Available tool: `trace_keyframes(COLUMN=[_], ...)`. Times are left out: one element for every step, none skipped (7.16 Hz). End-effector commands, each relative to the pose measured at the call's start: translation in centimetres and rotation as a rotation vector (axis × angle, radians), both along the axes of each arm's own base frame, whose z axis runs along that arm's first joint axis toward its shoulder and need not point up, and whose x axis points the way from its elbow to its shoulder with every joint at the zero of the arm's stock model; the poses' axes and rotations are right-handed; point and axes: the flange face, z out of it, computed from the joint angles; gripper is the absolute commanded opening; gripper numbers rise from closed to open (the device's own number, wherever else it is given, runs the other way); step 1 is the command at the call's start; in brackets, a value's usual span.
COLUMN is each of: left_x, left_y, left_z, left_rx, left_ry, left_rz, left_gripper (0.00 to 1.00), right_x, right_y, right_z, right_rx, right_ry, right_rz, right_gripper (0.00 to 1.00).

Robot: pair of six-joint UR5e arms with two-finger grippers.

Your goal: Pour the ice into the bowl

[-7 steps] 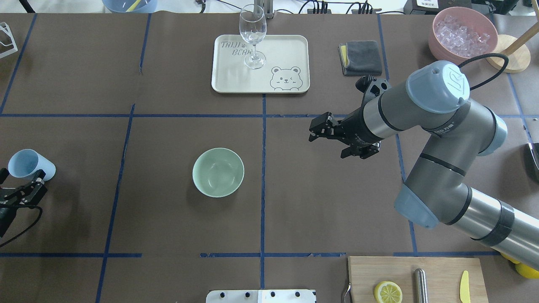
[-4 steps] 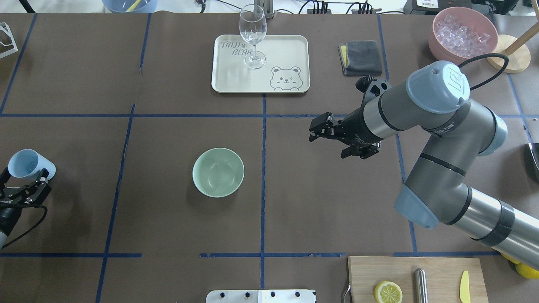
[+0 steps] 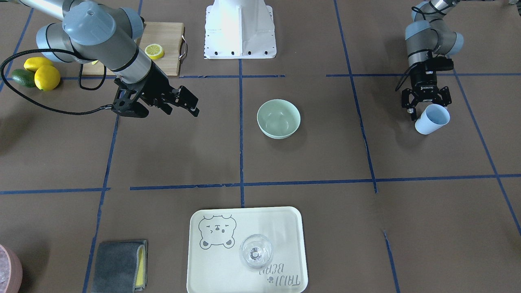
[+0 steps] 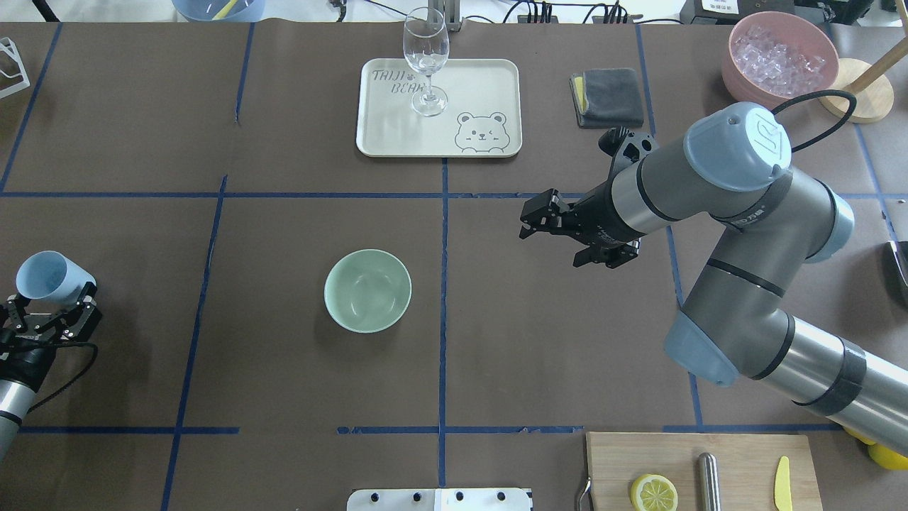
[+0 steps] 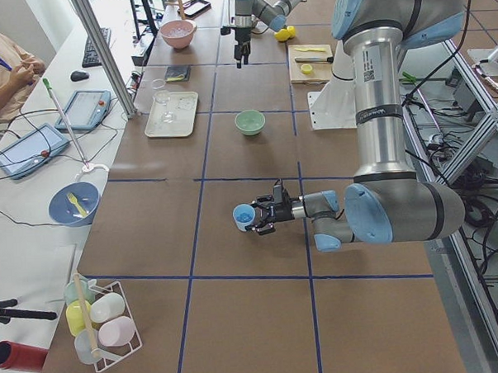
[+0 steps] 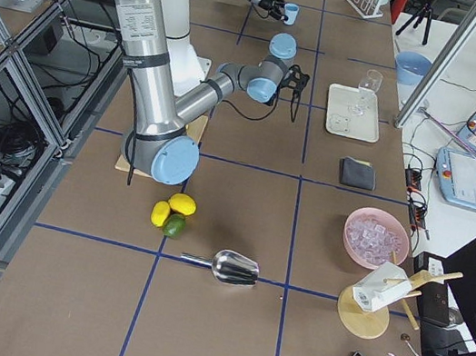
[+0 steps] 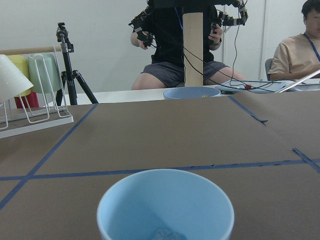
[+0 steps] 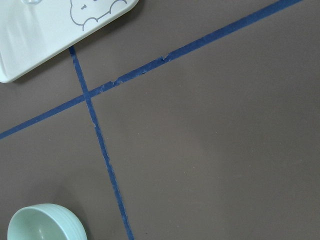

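Note:
Next, my left gripper grabs the light blue cup by its lower body, to leave the light blue cup's open rim free to pour the ice.
The pale mint-green bowl [image 4: 367, 290] stands empty near the table's middle; it also shows in the front view [image 3: 279, 119] and the right wrist view [image 8: 45, 222]. A light blue cup [image 4: 44, 275] stands upright at the far left. In the left wrist view the cup [image 7: 165, 205] fills the lower centre, with a glimpse of clear ice [image 7: 164, 234] at its bottom. My left gripper [image 4: 51, 306] is open, its jaws spread on either side of the cup's lower part. My right gripper [image 4: 530, 218] is open and empty, hovering to the right of the bowl.
A pink bowl [image 4: 780, 57] of ice cubes sits at the far right corner. A cream tray [image 4: 489, 85] holds a wine glass [image 4: 425, 60]. There is a grey cloth [image 4: 608, 96], a cutting board [image 4: 738, 454] with a lemon half and knife, and a mug rack [image 7: 30, 95].
My left gripper has come down a little and shifted slightly at the blue cup, its jaws straddling it. The cup and the right arm have stayed put.

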Motion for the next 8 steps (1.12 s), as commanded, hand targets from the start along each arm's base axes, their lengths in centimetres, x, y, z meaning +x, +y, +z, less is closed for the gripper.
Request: trace_keyframes(left_x=[-0.7, -0.9, -0.1, 0.1, 0.1, 0.0, -0.1, 0.4], left_y=[-0.9, -1.4, -1.9, -2.1, -2.2, -2.5, -2.5, -2.6], left_z=[0.0, 0.4, -0.1, 0.3, 1.0, 1.0, 1.4, 1.1], left_rx=[-0.002, -0.004, -0.001, -0.003, -0.005, -0.005, -0.007, -0.005], left_ry=[-0.001, -0.002, 0.011, 0.004, -0.011, -0.014, -0.023, -0.017], left_rz=[-0.029, -0.042, -0.053, -0.056, -0.059, -0.066, -0.068, -0.067], left_gripper=[1.00, 1.00, 1.00, 1.00, 1.00, 1.00, 0.99, 0.95], right_x=[0.0, -0.1, -0.1, -0.1, -0.1, -0.1, -0.1, -0.1], right_y=[0.0, 0.0, 0.0, 0.0, 0.0, 0.0, 0.0, 0.0], right_z=[-0.3, -0.1, -0.1, 0.0, 0.1, 0.0, 0.0, 0.0], right_rx=[0.002, 0.001, 0.001, 0.001, 0.000, 0.001, 0.001, 0.001], right_ry=[-0.003, -0.001, -0.001, 0.000, 0.001, 0.000, 0.000, 0.000], right_rz=[0.001, 0.000, 0.000, 0.000, 0.000, 0.000, 0.000, 0.000], right_gripper=[1.00, 1.00, 1.00, 1.00, 1.00, 1.00, 1.00, 1.00])
